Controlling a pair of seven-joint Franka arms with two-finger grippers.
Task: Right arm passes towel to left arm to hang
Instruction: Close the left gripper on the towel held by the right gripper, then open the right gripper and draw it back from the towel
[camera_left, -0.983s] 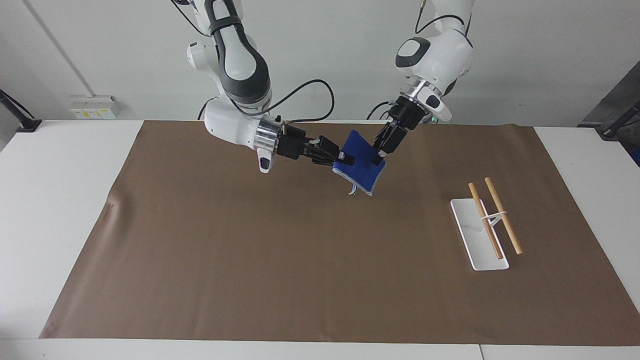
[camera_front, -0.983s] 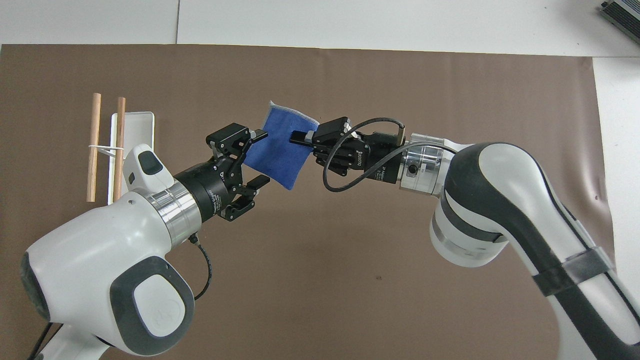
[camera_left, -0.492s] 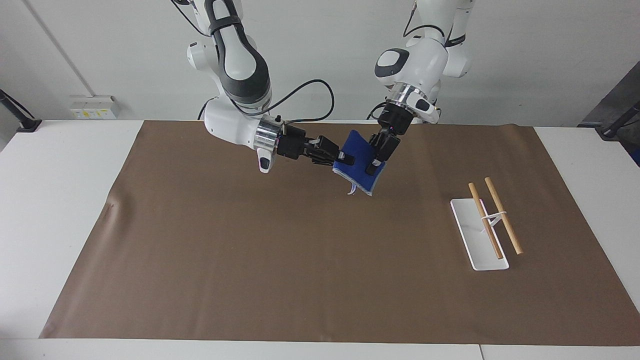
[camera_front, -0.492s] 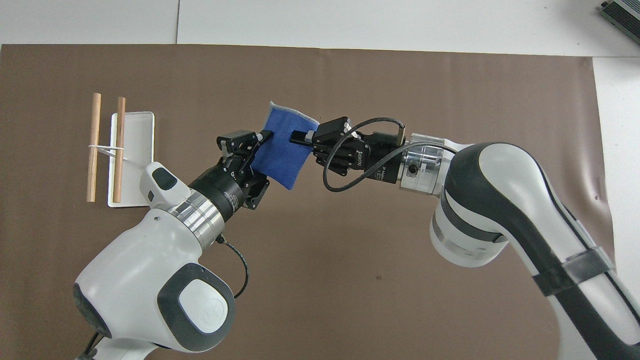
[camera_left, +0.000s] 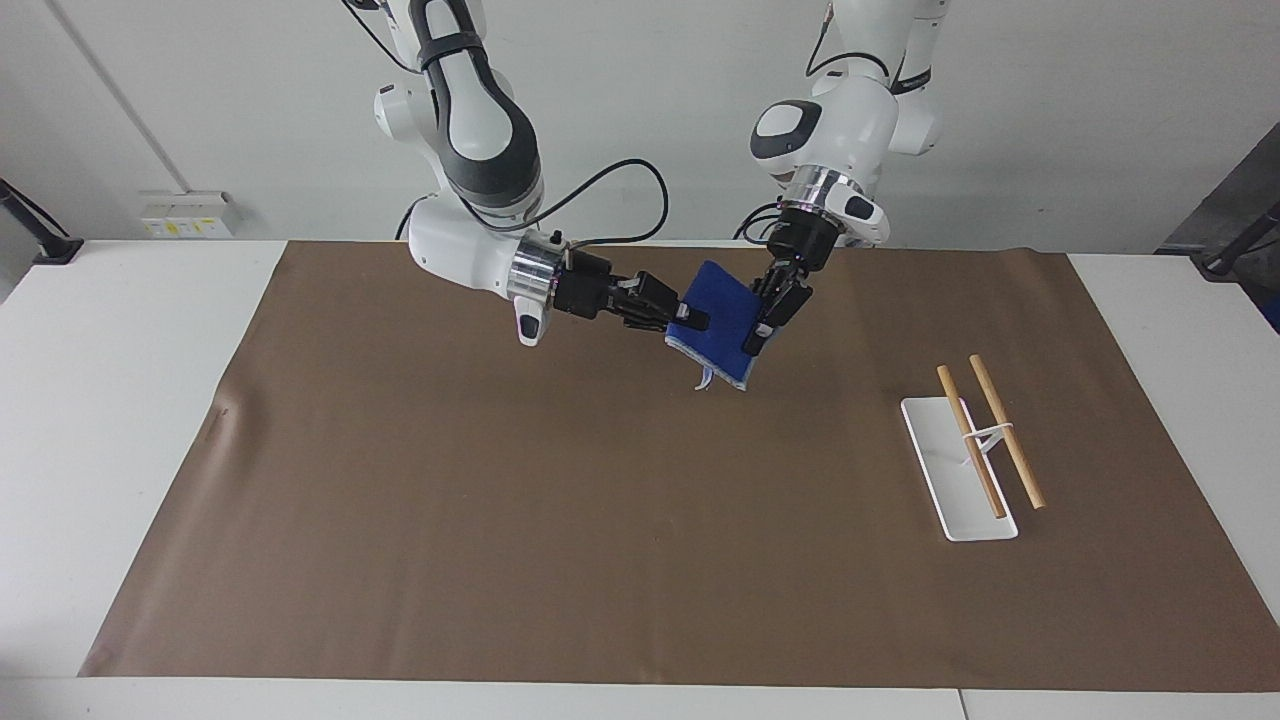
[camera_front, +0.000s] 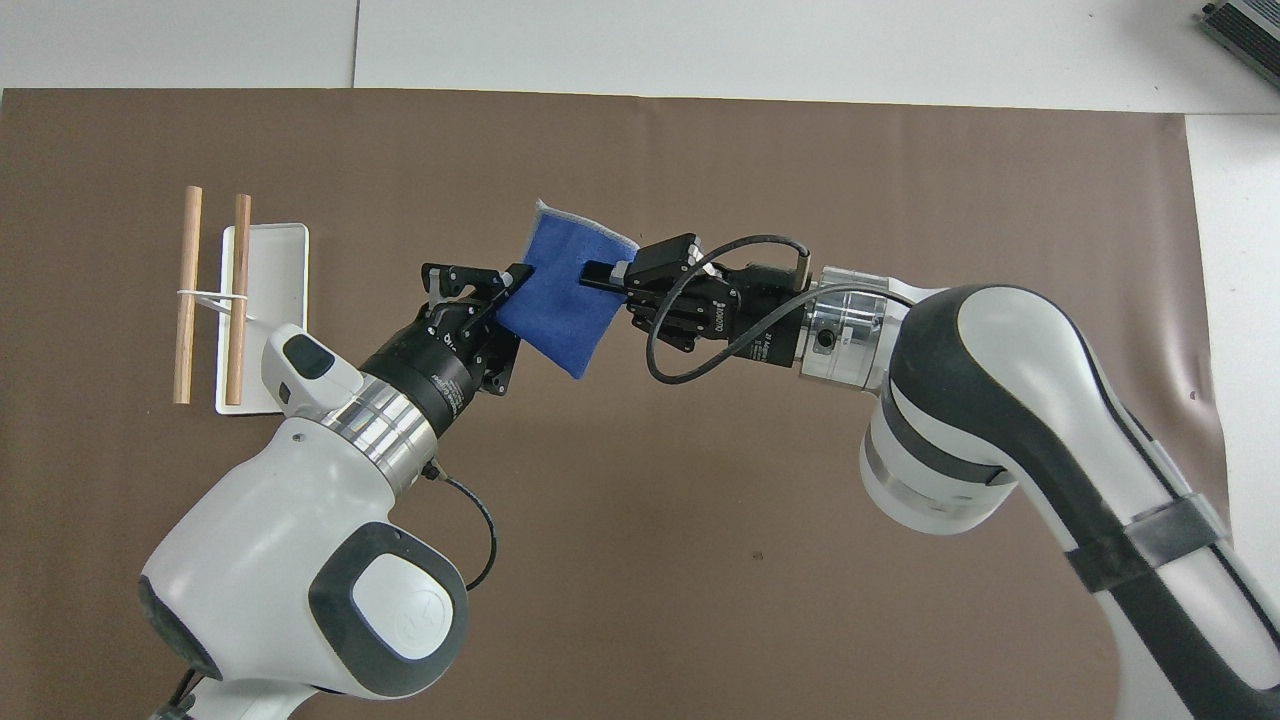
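Next, my left gripper pinches the towel by its free opposite edge (camera_front: 517, 289), since my right gripper already crowds one edge of the towel.
The blue towel (camera_left: 722, 310) hangs in the air over the brown mat, near the robots' edge of the table; it also shows in the overhead view (camera_front: 560, 300). My right gripper (camera_left: 695, 322) is shut on the towel's edge toward the right arm's end and holds it up (camera_front: 592, 276). My left gripper (camera_left: 762, 328) is nearly shut on the towel's other edge (camera_front: 512, 300). One finger lies over the cloth and the other is hidden under it.
A white tray (camera_left: 950, 490) with two wooden rods (camera_left: 1005, 430) stands on the brown mat (camera_left: 500, 500) toward the left arm's end, farther from the robots than the towel. It also shows in the overhead view (camera_front: 275, 260).
My left gripper has come in from beside the towel, turned at the wrist, and now has its fingers around the towel's edge. The right gripper and the towel have stayed put.
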